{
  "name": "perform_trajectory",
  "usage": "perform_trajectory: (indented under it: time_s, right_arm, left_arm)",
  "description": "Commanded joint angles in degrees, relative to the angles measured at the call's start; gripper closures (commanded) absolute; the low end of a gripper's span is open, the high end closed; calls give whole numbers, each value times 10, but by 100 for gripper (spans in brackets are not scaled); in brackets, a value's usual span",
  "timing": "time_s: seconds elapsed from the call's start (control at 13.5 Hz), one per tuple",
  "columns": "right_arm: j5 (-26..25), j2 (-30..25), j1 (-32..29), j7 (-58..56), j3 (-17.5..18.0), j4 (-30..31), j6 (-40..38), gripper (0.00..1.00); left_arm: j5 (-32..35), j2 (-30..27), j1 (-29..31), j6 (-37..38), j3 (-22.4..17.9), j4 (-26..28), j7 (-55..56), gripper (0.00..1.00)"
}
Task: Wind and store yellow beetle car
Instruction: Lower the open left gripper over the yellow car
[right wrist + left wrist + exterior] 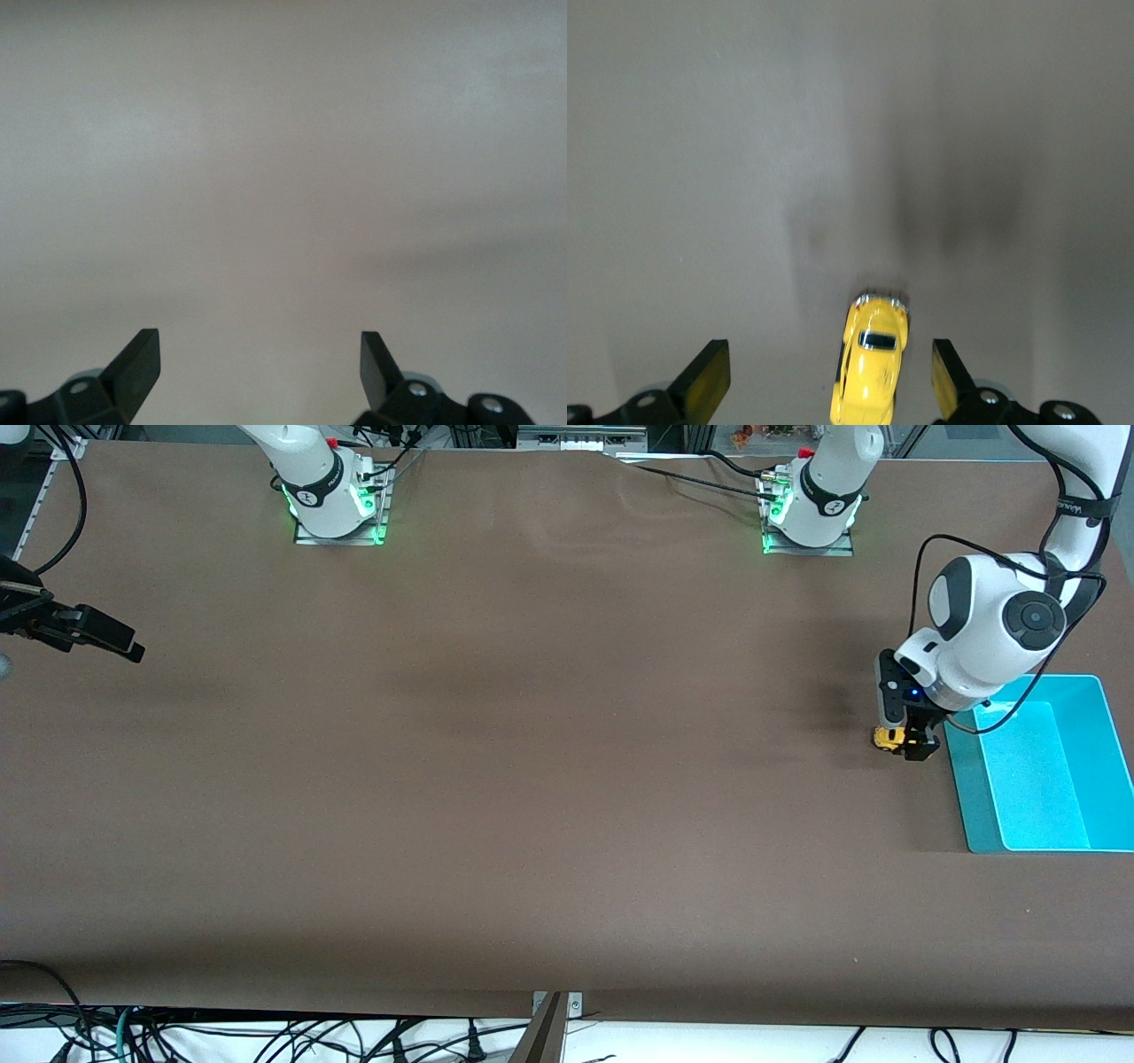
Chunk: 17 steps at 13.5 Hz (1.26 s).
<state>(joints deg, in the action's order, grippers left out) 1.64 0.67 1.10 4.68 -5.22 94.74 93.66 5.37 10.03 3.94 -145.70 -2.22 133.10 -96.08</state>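
Next, my left gripper grabs the car by its two long sides, to store the yellow beetle car (887,738) in the turquoise bin.
The yellow beetle car (887,738) stands on the brown table beside the turquoise bin (967,788), toward the left arm's end. My left gripper (905,741) is down at the car, open, with its fingers on either side. In the left wrist view the car (873,365) sits between the two pads, closer to one pad (945,379), and touches neither. My right gripper (124,645) waits over the table's edge at the right arm's end, open and empty, as the right wrist view (260,365) shows.
The turquoise bin holds nothing that I can see. A black cable (1019,700) from the left arm hangs over the bin's rim. The arms' bases (337,509) stand along the table's edge farthest from the front camera.
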Motion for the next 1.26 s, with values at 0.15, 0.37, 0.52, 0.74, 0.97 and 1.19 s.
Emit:
perform_trajectory:
  time_s: [0.15,0.37,0.52,0.74,0.97,1.19]
  right_arm:
    - [5,0,-1,9,1,-8,-9,0]
    - [6,0,0,9,1,-8,-9,0]
    - [6,0,-1,9,1,-8,-9,0]
    - [6,4,-3,9,-1,-8,-9,0]
    - [6,4,-3,9,-1,-8,-9,0]
    - [6,4,-3,9,-1,-8,-8,0]
  left_arm:
    - [11,47,27,-63,-9,1,-64,0]
    - [11,66,36,-104,-10,10,-90,0]
    - [11,70,37,-127,-11,22,-91,0]
    - [11,77,41,-157,-12,42,-91,0]
    - [11,77,44,-180,-13,59,-91,0]
    - [11,77,45,-190,-15,65,-92,0]
